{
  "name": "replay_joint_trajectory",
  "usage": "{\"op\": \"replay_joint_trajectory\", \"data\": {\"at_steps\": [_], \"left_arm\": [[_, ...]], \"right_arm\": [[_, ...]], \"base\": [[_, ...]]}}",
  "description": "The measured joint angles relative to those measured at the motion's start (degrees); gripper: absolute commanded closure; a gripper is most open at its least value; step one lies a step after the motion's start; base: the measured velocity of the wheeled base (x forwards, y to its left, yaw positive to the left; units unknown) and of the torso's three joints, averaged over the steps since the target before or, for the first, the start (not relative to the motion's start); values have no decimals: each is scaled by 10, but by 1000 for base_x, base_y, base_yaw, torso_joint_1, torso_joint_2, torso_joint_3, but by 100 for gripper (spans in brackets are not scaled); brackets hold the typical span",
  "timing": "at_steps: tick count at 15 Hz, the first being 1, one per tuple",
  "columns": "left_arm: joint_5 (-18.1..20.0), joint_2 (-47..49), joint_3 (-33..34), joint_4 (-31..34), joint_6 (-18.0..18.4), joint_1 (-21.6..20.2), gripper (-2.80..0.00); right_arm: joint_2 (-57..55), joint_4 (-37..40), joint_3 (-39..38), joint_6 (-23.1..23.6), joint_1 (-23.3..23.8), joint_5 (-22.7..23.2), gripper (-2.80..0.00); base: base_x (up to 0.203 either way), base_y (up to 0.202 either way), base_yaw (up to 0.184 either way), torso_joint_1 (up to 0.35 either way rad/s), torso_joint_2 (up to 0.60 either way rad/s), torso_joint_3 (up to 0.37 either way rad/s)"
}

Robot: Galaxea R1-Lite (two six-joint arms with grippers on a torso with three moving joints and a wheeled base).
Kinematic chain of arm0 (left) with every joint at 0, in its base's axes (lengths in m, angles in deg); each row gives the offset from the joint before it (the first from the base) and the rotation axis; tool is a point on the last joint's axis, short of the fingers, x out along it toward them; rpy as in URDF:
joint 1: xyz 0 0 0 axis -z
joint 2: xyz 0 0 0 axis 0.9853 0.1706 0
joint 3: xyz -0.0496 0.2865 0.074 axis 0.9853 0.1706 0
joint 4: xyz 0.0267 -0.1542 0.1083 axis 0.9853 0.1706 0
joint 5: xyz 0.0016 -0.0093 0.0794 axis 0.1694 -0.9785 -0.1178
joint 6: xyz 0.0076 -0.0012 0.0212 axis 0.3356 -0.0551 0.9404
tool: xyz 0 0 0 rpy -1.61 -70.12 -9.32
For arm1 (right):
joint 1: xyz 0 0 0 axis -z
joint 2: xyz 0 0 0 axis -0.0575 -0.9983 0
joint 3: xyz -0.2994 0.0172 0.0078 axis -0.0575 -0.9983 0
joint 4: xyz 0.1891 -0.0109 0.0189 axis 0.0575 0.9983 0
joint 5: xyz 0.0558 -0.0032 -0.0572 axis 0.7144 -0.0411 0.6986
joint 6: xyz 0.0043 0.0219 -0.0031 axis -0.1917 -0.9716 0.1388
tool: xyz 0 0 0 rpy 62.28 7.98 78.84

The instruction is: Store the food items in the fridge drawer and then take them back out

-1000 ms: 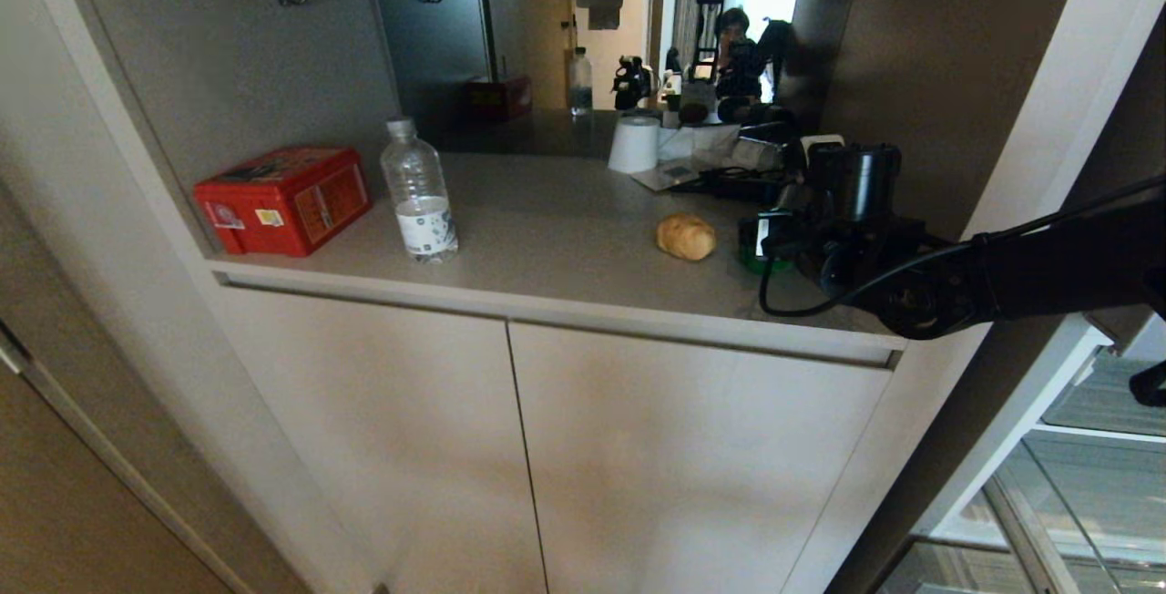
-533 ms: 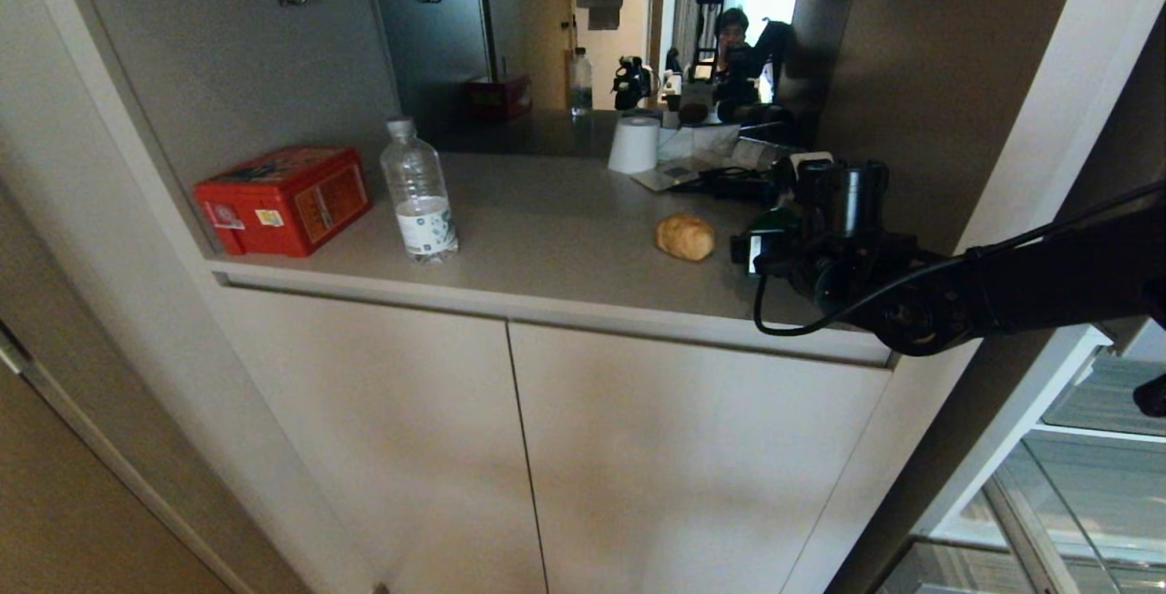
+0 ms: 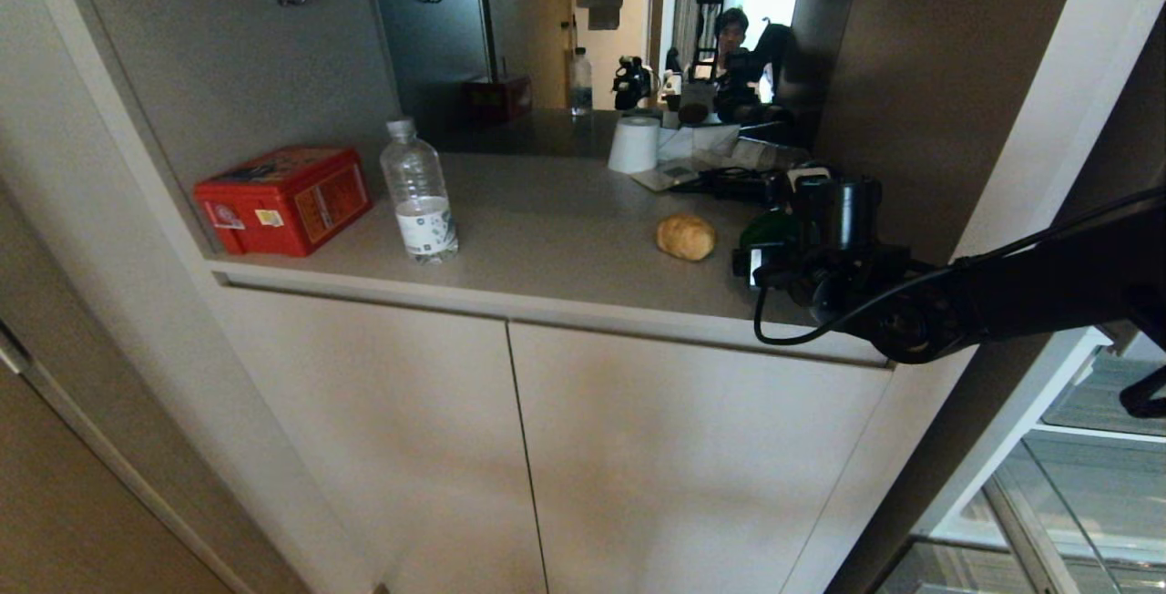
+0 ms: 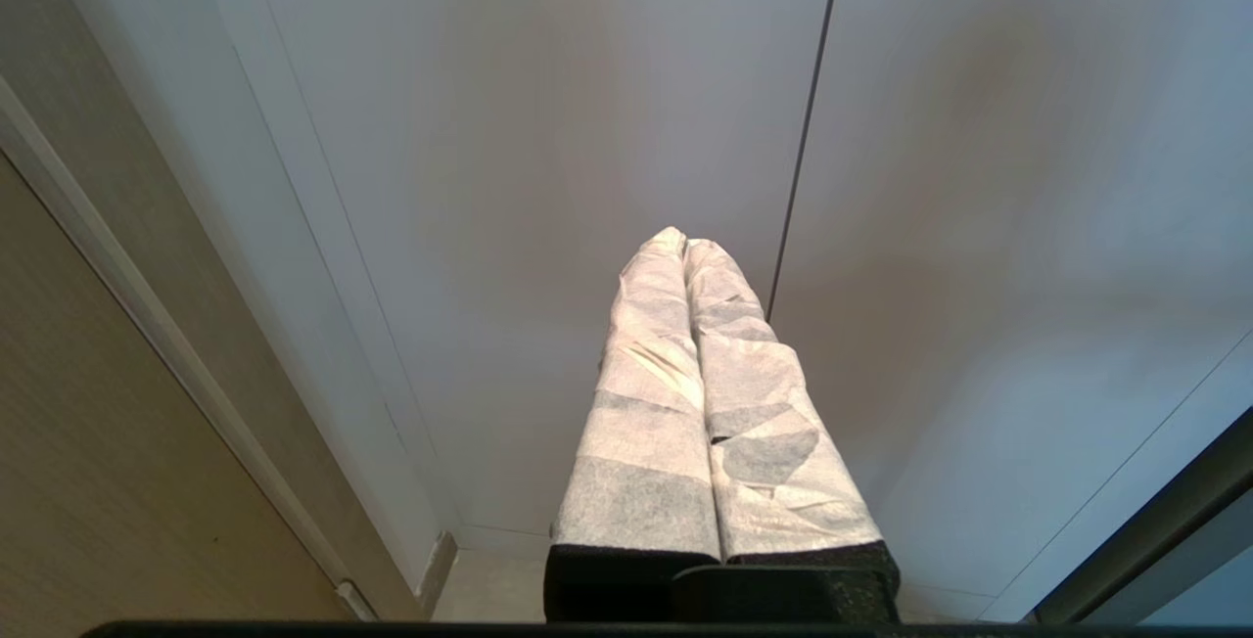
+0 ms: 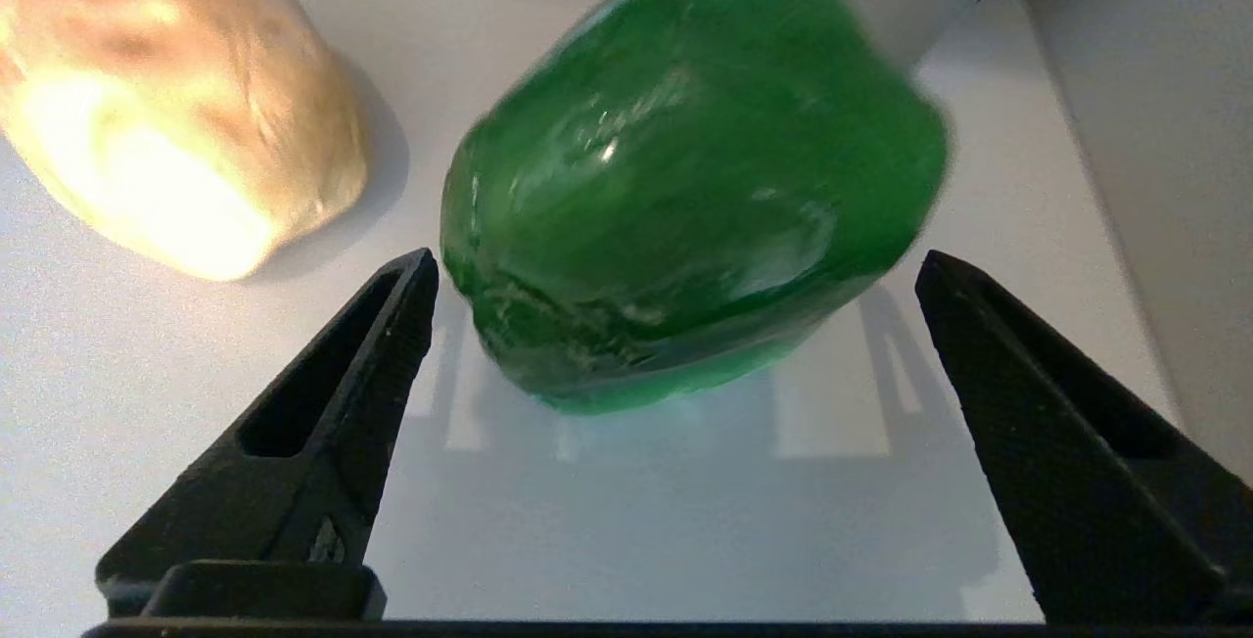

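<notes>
The robot's right gripper should next grab the green pepper [image 3: 765,231] [image 5: 685,188] by its opposite ends, so that the fridge drawer can be stocked.
On the grey counter [image 3: 547,220] lie the food items: a golden-brown roll [image 3: 685,237] [image 5: 166,100] and, just to its right, a glossy green pepper [image 3: 765,231] [image 5: 685,188]. My right gripper [image 3: 770,255] [image 5: 677,261] hovers low over the counter with its fingers open. The pepper rests just beyond the fingertips, touching neither. My left gripper [image 4: 682,242] is parked low in front of the cabinet doors, its wrapped fingers pressed together and empty. The fridge drawer is partly in view.
A red tin box [image 3: 282,198] and a clear water bottle [image 3: 419,193] stand at the counter's left. A white upturned cup [image 3: 633,143] and dark clutter [image 3: 729,182] sit at the back, before a mirror. The niche's side wall [image 3: 911,75] is close on the right.
My right gripper has come down a little toward the counter, staying open, and more of the green pepper now shows. The roll and the left arm have not moved.
</notes>
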Motion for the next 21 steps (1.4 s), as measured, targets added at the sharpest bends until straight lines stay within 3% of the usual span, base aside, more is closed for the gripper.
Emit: {"op": "replay_joint_trajectory", "data": {"at_steps": [15,16,21], "left_arm": [[0,0,0,0,0,0,0],[0,0,0,0,0,0,0],[0,0,0,0,0,0,0]], "right_arm": [[-39,-20,32,4,28,7,-280],[-40,-20,32,4,29,7,0],[-43,-20,33,7,29,5,0]], "base": [[0,0,0,0,0,0],[0,0,0,0,0,0],[0,0,0,0,0,0]]}}
